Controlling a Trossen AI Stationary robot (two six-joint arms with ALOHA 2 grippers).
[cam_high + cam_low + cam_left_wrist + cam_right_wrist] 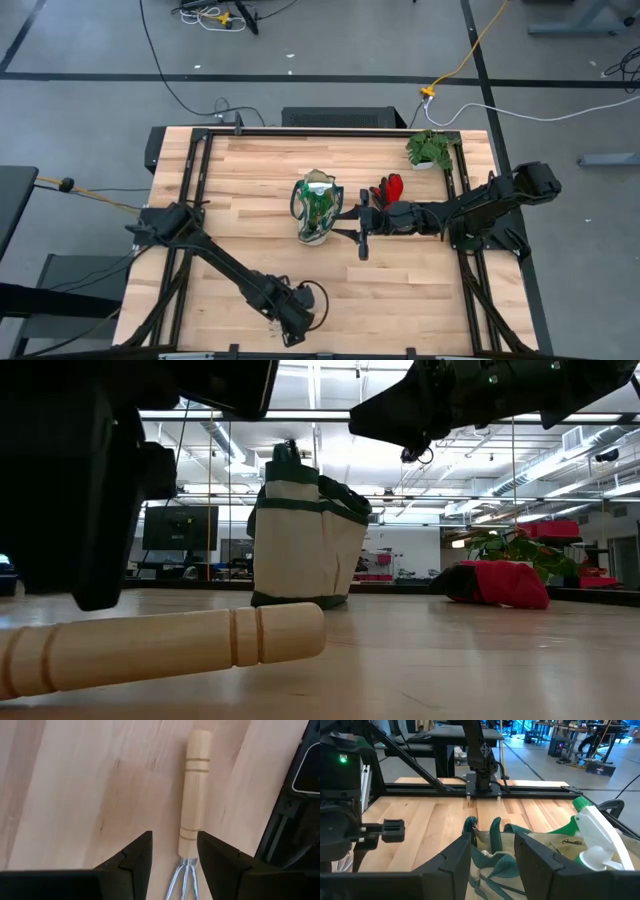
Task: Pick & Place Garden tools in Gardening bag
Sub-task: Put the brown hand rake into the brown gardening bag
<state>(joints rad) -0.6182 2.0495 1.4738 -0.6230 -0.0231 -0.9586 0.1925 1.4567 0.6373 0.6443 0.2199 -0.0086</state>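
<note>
My left fingers are above the wooden handle and would miss it if they closed now. My left gripper should first go down to the handle, then close on it.
A hand rake with a wooden handle [195, 790] lies flat on the table near its front edge, and it also fills the low view's foreground [170, 645]. My left gripper [174, 842] hangs open over it, pointing steeply down. Its fingers stand on either side of the handle's tine end, above the metal neck [182, 875]. The beige gardening bag [315, 208] stands upright mid-table with a green spray bottle [590, 837] inside. My right gripper [492, 842] reaches in level from the right, open, at the bag's rim. Red-and-black gloves [389, 188] lie on the table right of the bag. My right gripper has the bag's green straps [495, 832] showing in the gap between its fingers at the bag's right rim. I cannot tell whether the fingers touch the bag.
A small potted plant [430, 150] stands at the far right corner. The black frame rails [200, 170] run along the table's left, right and far sides. Bare wood lies between the bag and my left gripper [295, 322].
</note>
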